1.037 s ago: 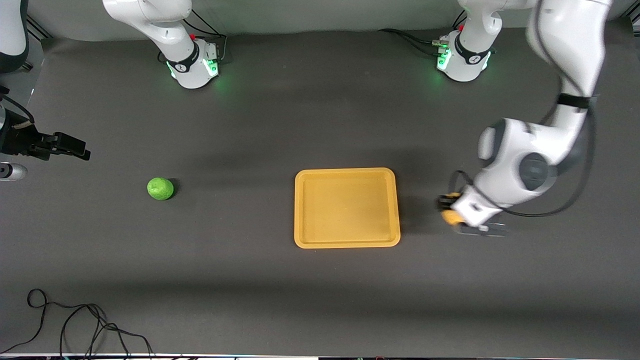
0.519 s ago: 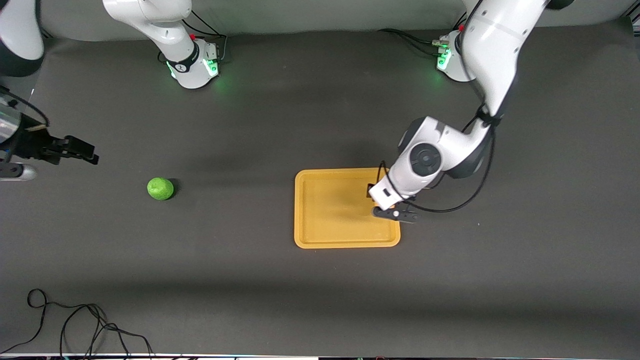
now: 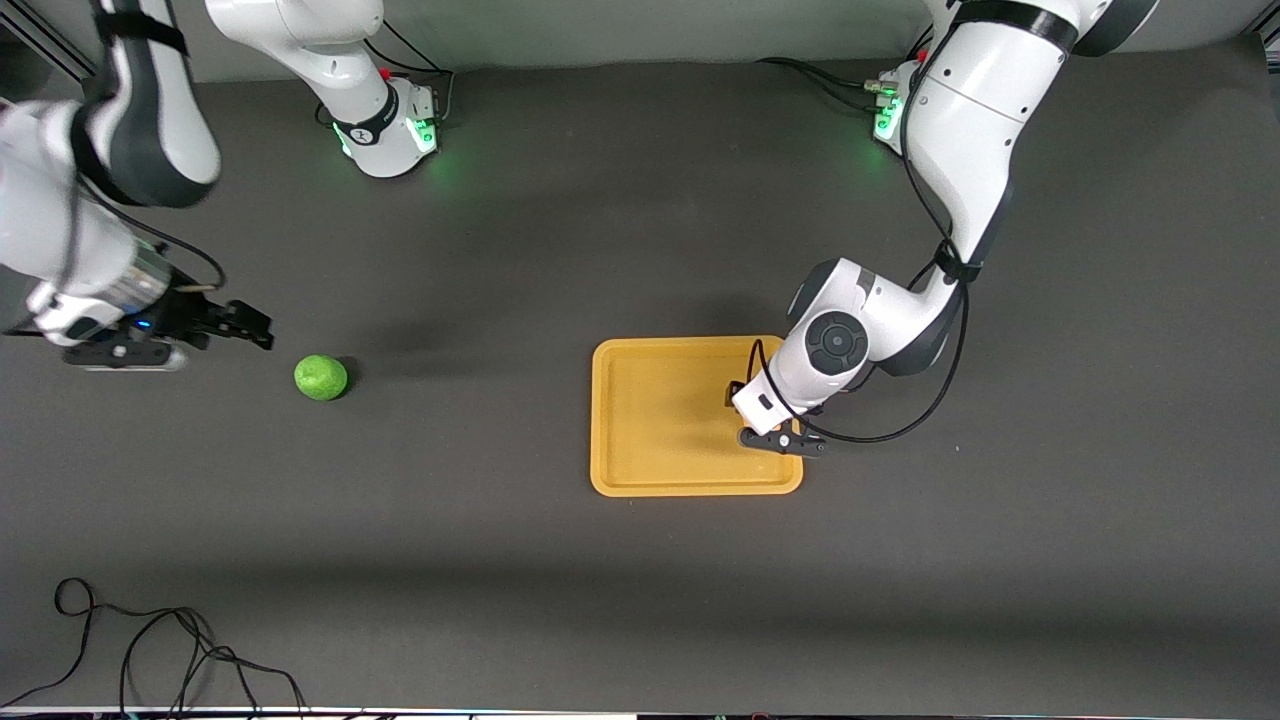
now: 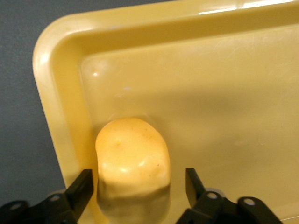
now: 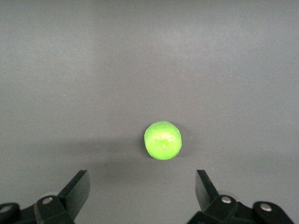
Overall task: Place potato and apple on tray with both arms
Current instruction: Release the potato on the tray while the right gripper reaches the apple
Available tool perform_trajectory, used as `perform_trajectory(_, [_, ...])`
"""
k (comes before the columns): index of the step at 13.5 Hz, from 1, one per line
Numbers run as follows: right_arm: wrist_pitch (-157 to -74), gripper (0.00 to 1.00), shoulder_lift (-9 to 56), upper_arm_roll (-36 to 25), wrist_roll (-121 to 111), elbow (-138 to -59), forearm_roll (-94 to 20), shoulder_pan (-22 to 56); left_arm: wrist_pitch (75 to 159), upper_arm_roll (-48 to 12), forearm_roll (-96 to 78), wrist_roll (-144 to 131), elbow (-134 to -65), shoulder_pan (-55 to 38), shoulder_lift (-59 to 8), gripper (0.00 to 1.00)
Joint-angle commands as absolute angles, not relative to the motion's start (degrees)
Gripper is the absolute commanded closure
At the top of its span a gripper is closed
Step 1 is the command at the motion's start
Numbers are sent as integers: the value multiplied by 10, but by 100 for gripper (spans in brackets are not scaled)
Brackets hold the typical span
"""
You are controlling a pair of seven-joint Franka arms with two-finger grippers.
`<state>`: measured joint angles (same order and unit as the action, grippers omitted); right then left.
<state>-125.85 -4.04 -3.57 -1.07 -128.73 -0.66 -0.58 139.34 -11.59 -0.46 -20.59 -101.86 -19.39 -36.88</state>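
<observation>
I will take hold of the green apple (image 3: 321, 377) by its round sides with my right gripper next, and then I should place the apple on the tray (image 3: 655, 415).
The potato (image 4: 132, 161) lies on the orange-yellow tray (image 4: 224, 93) close to a rounded corner. My left gripper (image 4: 138, 179) straddles it, open, with a gap between each finger and the potato. In the front view the left gripper (image 3: 775, 428) is low over the tray (image 3: 655, 415) at the end toward the left arm, and the hand hides the potato. The green apple (image 3: 321, 377) sits on the dark mat toward the right arm's end. My right gripper (image 3: 252, 331) is open and empty beside it. The apple (image 5: 162, 140) shows ahead of the right gripper (image 5: 140, 189).
Both arm bases (image 3: 385, 130) stand along the mat's edge farthest from the front camera. A loose black cable (image 3: 150, 650) lies on the mat's edge nearest the front camera, at the right arm's end.
My left gripper carried the potato from the mat beside the tray onto the tray and settled there. My right arm swung in toward the apple.
</observation>
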Motion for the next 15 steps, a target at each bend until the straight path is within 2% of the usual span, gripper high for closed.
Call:
perform_trajectory(1, [-1277,0,-33,-62,-12,-1305,-15,-1,1380,-112,8,-233,-1012,-200,-363,0])
perform_trajectory(4, [-1300,0,11,-62,-11,-1310,-15,2,1367,-112,8,-247,-1000,-202,-352,0])
perform_trajectory(7, [-1383,0,59,-62,-13,-1331,-15,3,1276,-107,9,-249,-970,-191,-319,0])
perform_trajectory(10, [-1490,0,107,-62,-14,-1359,-14,11,1179,-65,27,-239,-949,-170,-272,1])
perform_trajectory(12, [-1569,0,153,-61,-14,-1375,-14,12,1172,-56,31,-232,-952,-145,-227,1])
perform_trajectory(15, [-1593,0,181,-61,-25,-1383,-14,11,1150,-56,31,-213,-961,-99,-169,1])
